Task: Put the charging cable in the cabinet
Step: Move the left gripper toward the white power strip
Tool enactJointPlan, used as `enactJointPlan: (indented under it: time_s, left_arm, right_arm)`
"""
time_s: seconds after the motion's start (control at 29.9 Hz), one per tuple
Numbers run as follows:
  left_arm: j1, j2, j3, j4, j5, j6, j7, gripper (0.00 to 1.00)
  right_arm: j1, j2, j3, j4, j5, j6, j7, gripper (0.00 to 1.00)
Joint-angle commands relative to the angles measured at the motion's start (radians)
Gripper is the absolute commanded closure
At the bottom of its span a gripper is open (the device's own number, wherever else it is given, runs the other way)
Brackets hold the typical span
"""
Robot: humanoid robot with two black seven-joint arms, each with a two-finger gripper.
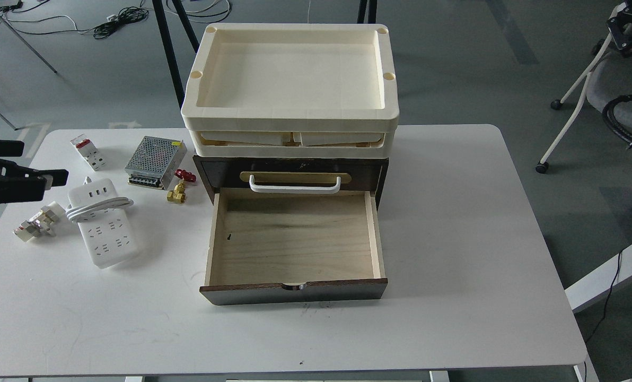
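Observation:
The charging cable has a long power strip body (109, 239), and my left gripper will next pick it up near one end, where the cord loops across.
The charging cable (106, 228) is a white power strip with its thick cord looped round it. It lies flat on the left of the white table (454, 239). The cabinet (218, 170) is a dark brown box in the middle of the table. Its pale wood drawer (295, 239) is pulled out towards me and holds nothing. My left gripper (45, 159) comes in at the left edge, just left of the strip's port end and apart from it. Its black fingers stand apart and hold nothing. My right gripper is not in view.
Cream trays (290, 114) are stacked on the cabinet. A silver mesh power-supply box (154, 155), a brass valve with a red handle (178, 191), a small white breaker (88, 151) and a silver metal fitting with white ends (37, 223) lie around the strip. A chair and black cables (623, 122) stand off the table's right.

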Motion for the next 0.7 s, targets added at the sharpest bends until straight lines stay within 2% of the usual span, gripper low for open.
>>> enactJointPlan:
  time_s: [0.0, 0.2, 0.3, 0.57, 0.67]
  left_arm:
    - [0.003, -0.144, 0.031, 0.109, 0.094, 0.005, 0.0, 0.01]
    - [-0.011, -0.388, 0.031, 0.34, 0.275, -0.039, 0.0, 0.02]
    - [-0.013, -0.485, 0.031, 0.445, 0.275, -0.039, 0.0, 0.02]
    - [-0.014, -0.594, 0.054, 0.548, 0.275, -0.035, 0.0, 0.05]
    - [-0.02, -0.647, 0.071, 0.647, 0.275, -0.026, 0.0, 0.08]
  right_arm:
    - [-0.013, 0.01, 0.001, 0.003, 0.0, 0.0, 0.001, 0.0]
    - [-0.017, 0.007, 0.001, 0.003, 0.0, 0.0, 0.001, 0.0]
    - [-0.02, 0.002, 0.001, 0.003, 0.0, 0.0, 0.001, 0.0]
    - [-0.034, -0.001, 0.001, 0.003, 0.0, 0.0, 0.0, 0.0]
    - [-0.036, -0.001, 0.001, 0.003, -0.002, 0.0, 0.001, 0.0]
